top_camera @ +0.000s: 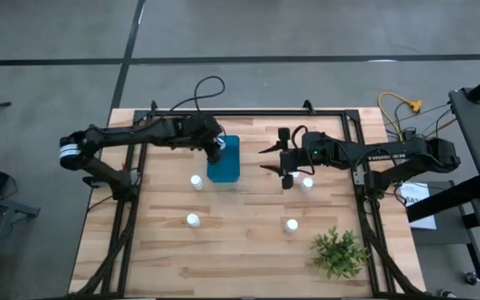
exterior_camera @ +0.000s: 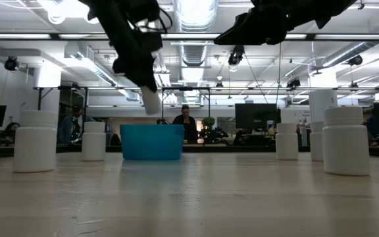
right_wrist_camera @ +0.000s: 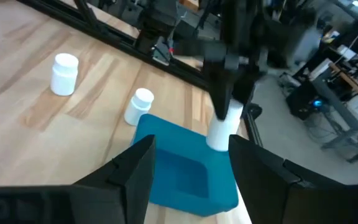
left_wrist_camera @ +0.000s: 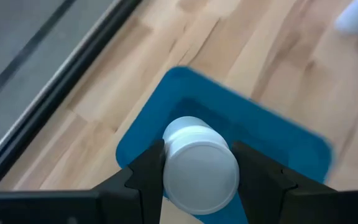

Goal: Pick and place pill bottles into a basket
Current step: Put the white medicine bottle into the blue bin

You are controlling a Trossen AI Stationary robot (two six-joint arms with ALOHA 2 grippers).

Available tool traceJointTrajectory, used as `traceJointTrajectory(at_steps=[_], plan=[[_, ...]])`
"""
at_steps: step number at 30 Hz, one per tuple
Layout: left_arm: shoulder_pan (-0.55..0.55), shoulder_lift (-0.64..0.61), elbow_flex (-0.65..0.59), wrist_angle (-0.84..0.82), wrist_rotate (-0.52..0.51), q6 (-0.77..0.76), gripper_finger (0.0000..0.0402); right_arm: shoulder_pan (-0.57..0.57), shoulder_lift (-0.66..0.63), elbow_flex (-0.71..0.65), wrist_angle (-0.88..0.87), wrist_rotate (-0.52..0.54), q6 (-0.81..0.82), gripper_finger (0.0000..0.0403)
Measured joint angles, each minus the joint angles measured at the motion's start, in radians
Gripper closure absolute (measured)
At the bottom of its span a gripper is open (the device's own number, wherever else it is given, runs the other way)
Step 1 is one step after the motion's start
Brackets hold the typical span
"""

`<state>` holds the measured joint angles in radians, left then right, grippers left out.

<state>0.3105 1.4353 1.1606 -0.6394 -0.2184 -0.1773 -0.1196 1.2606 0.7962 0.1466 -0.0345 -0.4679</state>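
Note:
I need to lower the white bottle (left_wrist_camera: 199, 165) farther in with my left gripper before I let go, because it hangs above the blue basket's bottom.
My left gripper (top_camera: 213, 147) is shut on a white pill bottle (exterior_camera: 151, 101) and hangs above the left part of the blue basket (top_camera: 224, 159). The basket stands on the table and also shows in the low view (exterior_camera: 152, 142). My right gripper (top_camera: 267, 160) is open and empty, to the right of the basket and above the table, fingers pointing at it. Several other white bottles stand upright on the table: two left of the basket (top_camera: 196, 181) (top_camera: 192, 220) and three on the right (top_camera: 307, 183) (top_camera: 291, 224). My left gripper pinches the bottle's round side (left_wrist_camera: 166, 163) between its two fingers, one on each side. The fingers come from above, slanting down. The bottle hangs below the fingers (right_wrist_camera: 219, 130), tilted, lifted clear above the basket's opening (left_wrist_camera: 253, 134).
A green leafy plant (top_camera: 338, 252) stands at the near right of the table. A black frame (top_camera: 248, 112) runs along the table's far edge and sides. People sit in the room beyond the table (exterior_camera: 185, 117).

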Motion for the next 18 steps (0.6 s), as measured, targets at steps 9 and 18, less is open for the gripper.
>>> traceJointTrajectory(at_steps=[9,18], plan=[[0.048,0.119,0.019,0.000,0.027,0.027,0.0256,-0.019,0.000,-0.018,0.001,-0.053,-0.006,0.0209],[0.089,0.124,0.016,-0.001,0.080,0.028,0.0256,-0.132,0.000,-0.102,0.115,-0.252,0.012,0.0209]])
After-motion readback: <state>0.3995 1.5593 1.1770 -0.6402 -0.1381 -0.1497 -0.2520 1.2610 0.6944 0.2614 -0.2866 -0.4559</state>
